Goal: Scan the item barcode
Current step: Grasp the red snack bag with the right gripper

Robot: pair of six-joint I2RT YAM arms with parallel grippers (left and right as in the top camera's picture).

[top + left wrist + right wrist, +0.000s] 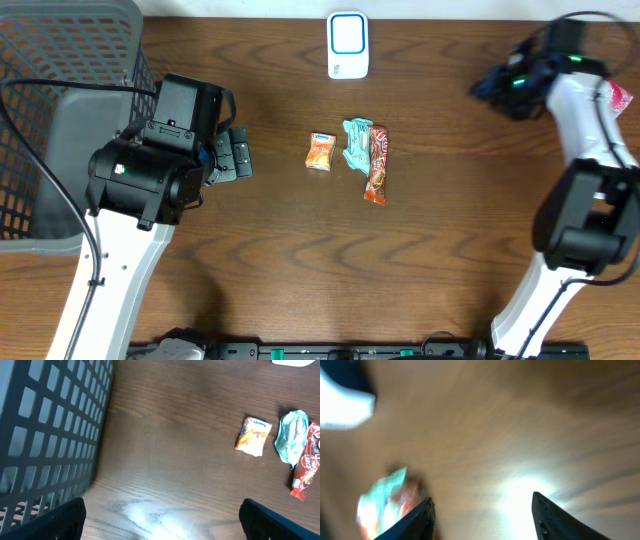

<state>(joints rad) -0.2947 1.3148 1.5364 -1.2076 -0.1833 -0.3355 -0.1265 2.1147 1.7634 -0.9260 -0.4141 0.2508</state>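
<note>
My right gripper next grabs the red-brown bar across its long sides, so the bar's wrapper end stays uncovered to face the scanner [348, 45].
Three small items lie mid-table: an orange packet [319, 151] [254, 436], a teal packet [356, 145] [293, 435] and a red-brown bar [376, 163] [306, 467]. No barcode can be made out on them. The white and blue scanner [348, 45] stands at the back edge. My left gripper [238, 156] [162, 522] is open over bare wood, left of the items. My right gripper [488, 87] [482, 520] is open at the far right back, nothing between its fingers. Its view is blurred, with the teal packet [382, 497] at lower left and the scanner [340, 405] at upper left.
A dark mesh basket [60, 110] [50, 425] fills the left end of the table, close beside my left arm. A pink-red packet [620, 97] shows at the right edge behind my right arm.
</note>
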